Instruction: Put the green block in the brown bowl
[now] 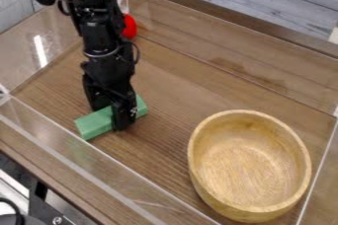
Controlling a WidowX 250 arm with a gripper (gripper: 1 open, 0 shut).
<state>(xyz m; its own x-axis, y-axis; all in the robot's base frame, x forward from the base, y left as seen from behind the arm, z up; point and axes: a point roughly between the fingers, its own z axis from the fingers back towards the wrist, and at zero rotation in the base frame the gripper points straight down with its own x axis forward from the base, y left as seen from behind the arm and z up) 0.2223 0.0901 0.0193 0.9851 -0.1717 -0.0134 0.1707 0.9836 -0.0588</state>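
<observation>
It is time for my gripper to close on the block: its fingers reach down on either side of the green block's middle [111, 117], so they would hold the block if they closed now.
The green block [93, 123] lies flat on the wooden table at the lower left, its middle hidden under my gripper [110, 111]. The gripper points straight down with its black fingers [121, 116] straddling the block's middle, jaws standing wide; the frames do not show them pressing on the block. At the lower right sits the brown bowl [199, 160], wide, round and with nothing inside it, well apart from the block and gripper.
A red ball [126, 26] sits behind the arm near the back. Clear plastic walls [40, 130] ring the workspace, with a low front wall near the block. Bare wooden table [199, 81] lies between block and bowl.
</observation>
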